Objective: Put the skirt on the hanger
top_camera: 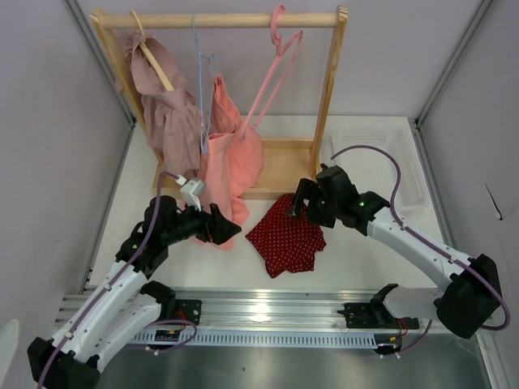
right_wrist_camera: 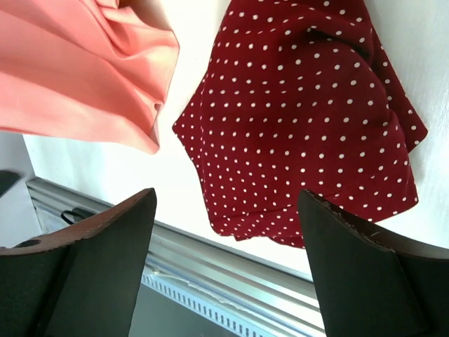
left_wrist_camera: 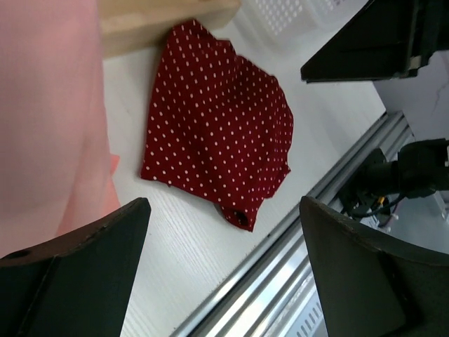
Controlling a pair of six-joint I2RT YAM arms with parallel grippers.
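My right gripper will grip the skirt's near edge (top_camera: pixel 293 269) (right_wrist_camera: pixel 298 235) next, so that cloth stays free for my left gripper.
The dark red polka-dot skirt (top_camera: pixel 285 239) lies crumpled on the white table, in front of the rack. It shows whole in the left wrist view (left_wrist_camera: pixel 217 133) and fills the upper right of the right wrist view (right_wrist_camera: pixel 309 119). The pink hanger (top_camera: pixel 272 81) hangs bare from the rail at the rack's right end. My left gripper (top_camera: pixel 227 227) (left_wrist_camera: pixel 224 209) hovers left of the skirt, open and holding nothing. Just above the skirt's far edge, my right gripper (top_camera: pixel 302 207) (right_wrist_camera: pixel 226 198) is also open, nothing between its fingers.
The wooden rack (top_camera: pixel 328 89) carries a salmon-pink garment (top_camera: pixel 231 154) on a blue wire hanger (top_camera: pixel 203 73) and a mauve ruffled garment (top_camera: pixel 166 105) on a wooden hanger (top_camera: pixel 154 65). A white basket (top_camera: pixel 381 162) sits back right. An aluminium rail (top_camera: pixel 268 312) runs along the near edge.
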